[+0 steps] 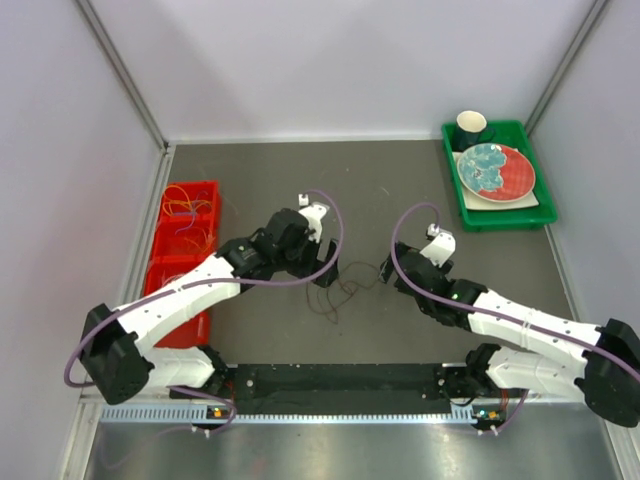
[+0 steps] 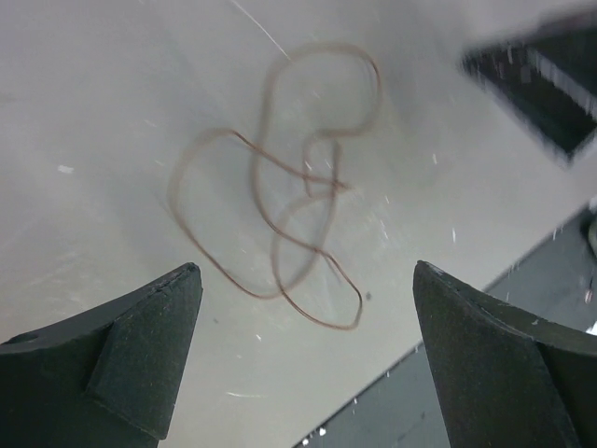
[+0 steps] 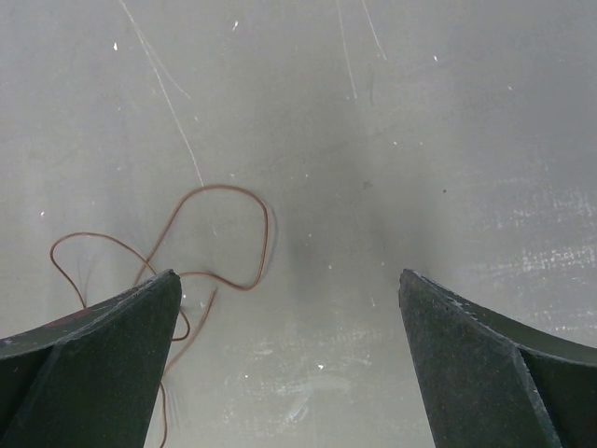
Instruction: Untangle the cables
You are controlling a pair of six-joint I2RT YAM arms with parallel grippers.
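I need to grip the reddish-brown wire's crossed parts next with my left gripper, so its outer loops stay free to settle in the bin [image 1: 205, 190].
A thin reddish-brown wire [image 1: 345, 290] lies in loose loops on the grey table between my two arms. In the left wrist view the wire [image 2: 280, 187] lies flat ahead of my open left gripper [image 2: 308, 280], apart from both fingers. In the right wrist view part of the wire [image 3: 205, 243] lies to the left, by my left finger; my right gripper [image 3: 289, 289] is open and empty above bare table. More wires, orange-yellow and others [image 1: 185, 215], sit tangled in the red bin [image 1: 205, 190]. No white, black or blue loop shows clearly.
A green tray [image 1: 455, 185] at the back right holds a dark cup [image 1: 472, 127] and a red and teal plate [image 1: 496, 170]. The red bin stands along the left wall. A black rail [image 1: 340, 380] runs along the near edge.
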